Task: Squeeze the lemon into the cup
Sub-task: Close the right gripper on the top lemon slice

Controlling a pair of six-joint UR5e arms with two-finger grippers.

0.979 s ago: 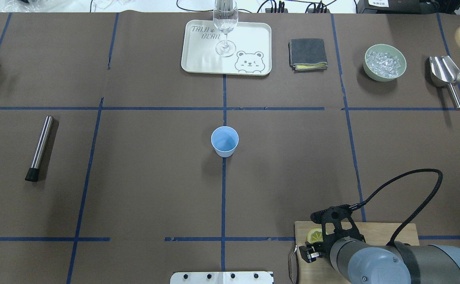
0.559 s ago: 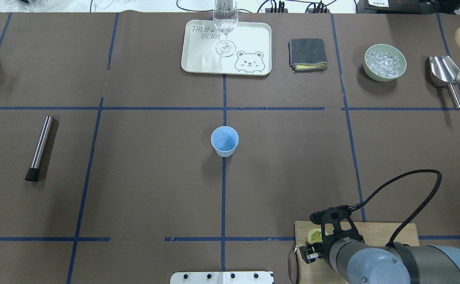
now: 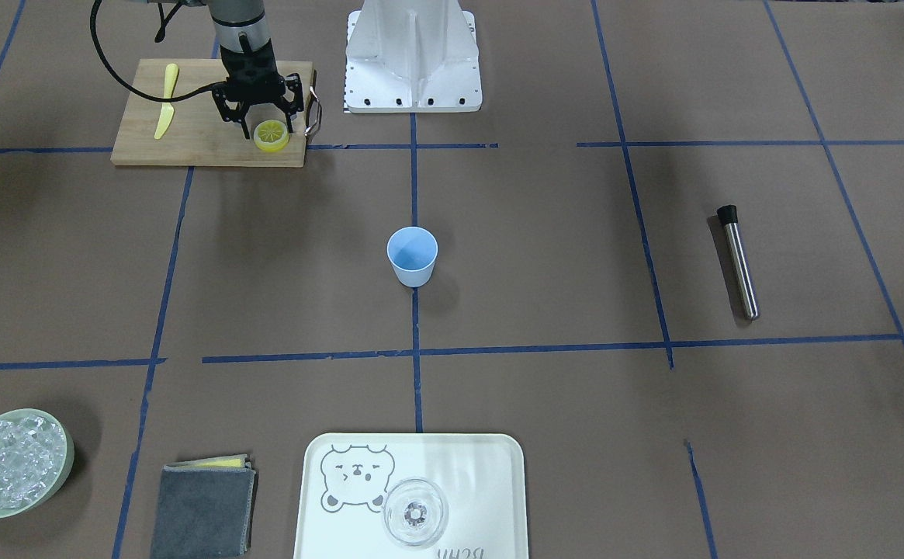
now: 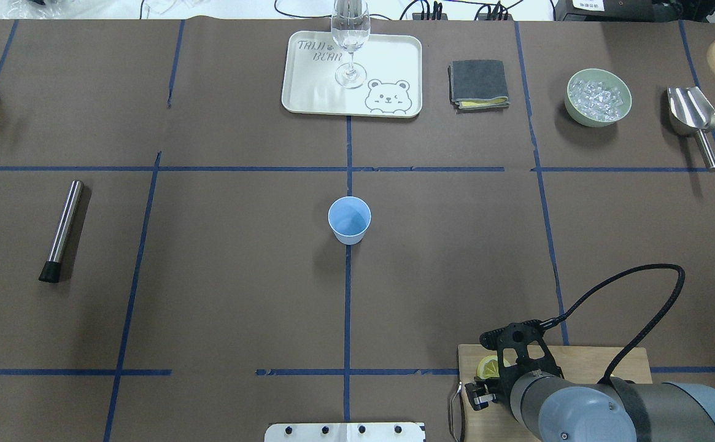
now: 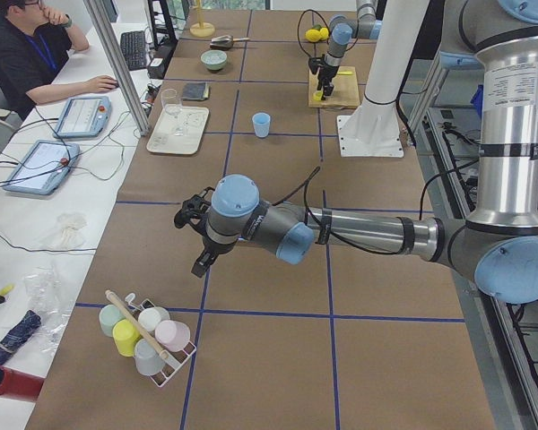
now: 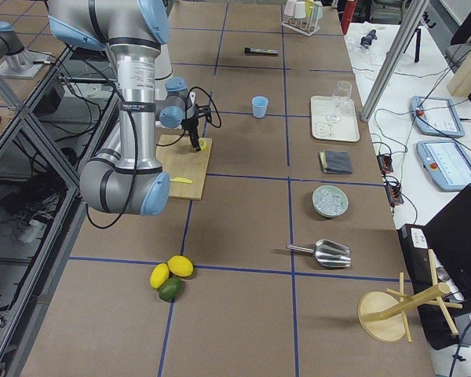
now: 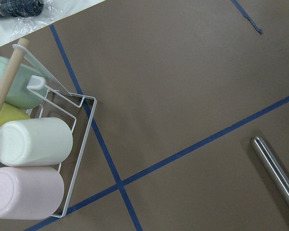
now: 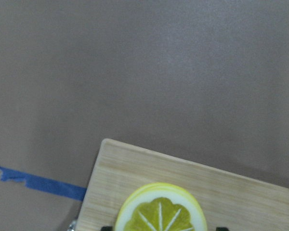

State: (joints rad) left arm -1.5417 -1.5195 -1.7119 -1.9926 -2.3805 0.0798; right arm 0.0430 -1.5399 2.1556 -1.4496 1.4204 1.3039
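I will next take hold of the lemon slice by its rind sides with my right gripper to squeeze it, because the slice lies with its wet cut side up.
The lemon slice lies flat on the wooden cutting board, near its edge. It also shows in the overhead view and the right wrist view. My right gripper is open, pointing down over the slice with one finger on each side. The light blue cup stands upright and empty at the table's middle, far from the board. My left gripper hovers over the table's left end near a mug rack. It is wide open.
A yellow plastic knife lies on the board. At the far edge are a tray with a clear glass, a grey cloth, a green ice bowl and a scoop. A steel muddler lies at the left.
My right gripper has narrowed slightly over the lemon slice. Nothing else has moved.
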